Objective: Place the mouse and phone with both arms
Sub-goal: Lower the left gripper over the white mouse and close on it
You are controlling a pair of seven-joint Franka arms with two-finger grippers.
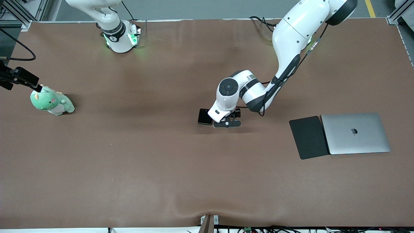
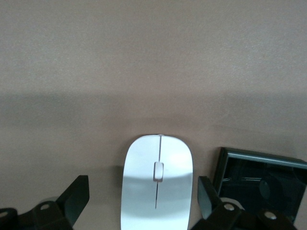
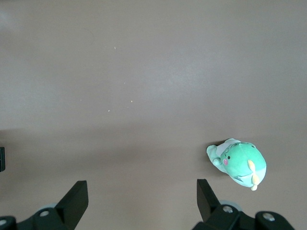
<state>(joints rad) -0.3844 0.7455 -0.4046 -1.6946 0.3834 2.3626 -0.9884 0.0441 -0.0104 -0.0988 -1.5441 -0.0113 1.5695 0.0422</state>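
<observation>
My left gripper will grab the white mouse's long side edges next, to put it on the mouse pad (image 1: 308, 138).
The white mouse (image 2: 157, 184) lies on the brown table, and the black phone (image 2: 259, 184) lies close beside it. My left gripper (image 2: 144, 191) is low over the mouse and open. One finger stands on each side of the mouse with a gap to it. In the front view the left hand (image 1: 227, 123) covers the mouse, and the phone (image 1: 204, 116) shows at its edge toward the right arm's end. My right gripper (image 3: 142, 201) is open and empty, high over bare table near the plush toy.
A closed silver laptop (image 1: 355, 132) and a flat black mouse pad (image 1: 309, 137) lie side by side toward the left arm's end. A green plush toy (image 1: 51, 103) sits toward the right arm's end.
</observation>
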